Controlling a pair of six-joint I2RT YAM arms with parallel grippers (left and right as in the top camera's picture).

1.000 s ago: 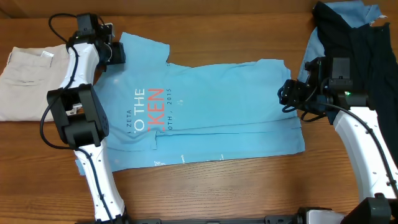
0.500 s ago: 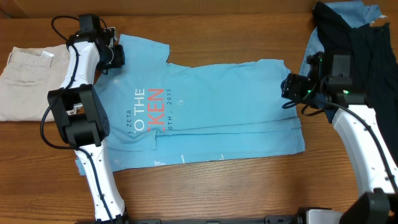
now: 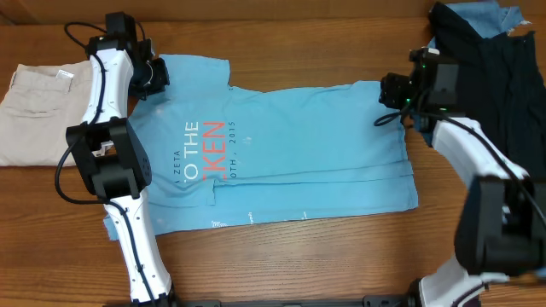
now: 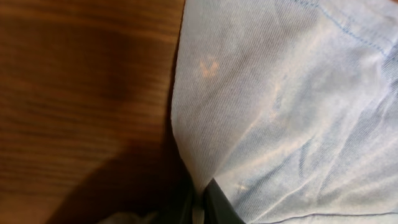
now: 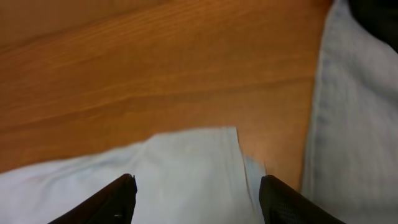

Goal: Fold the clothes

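My right gripper should take the sky-blue T-shirt's far corner next and fold the T-shirt's far edge inward evenly. My left gripper holds the opposite spot of the T-shirt.
The sky-blue T-shirt lies flat across the table, its white and coral lettering near the left. My left gripper is at the shirt's far left corner, shut on the cloth edge; the left wrist view shows the fabric pinched between the closed jaws. My right gripper hovers over the shirt's far right corner, open and empty. In the right wrist view the spread fingers straddle that corner.
Folded beige trousers lie at the far left. A pile of black and denim-blue garments sits at the far right, and its pale blue cloth shows beside the right gripper. Bare wood runs along the near edge.
My right gripper has moved from the shirt's right edge toward the far right corner. My left gripper has shifted slightly along the far left corner, still gripping.
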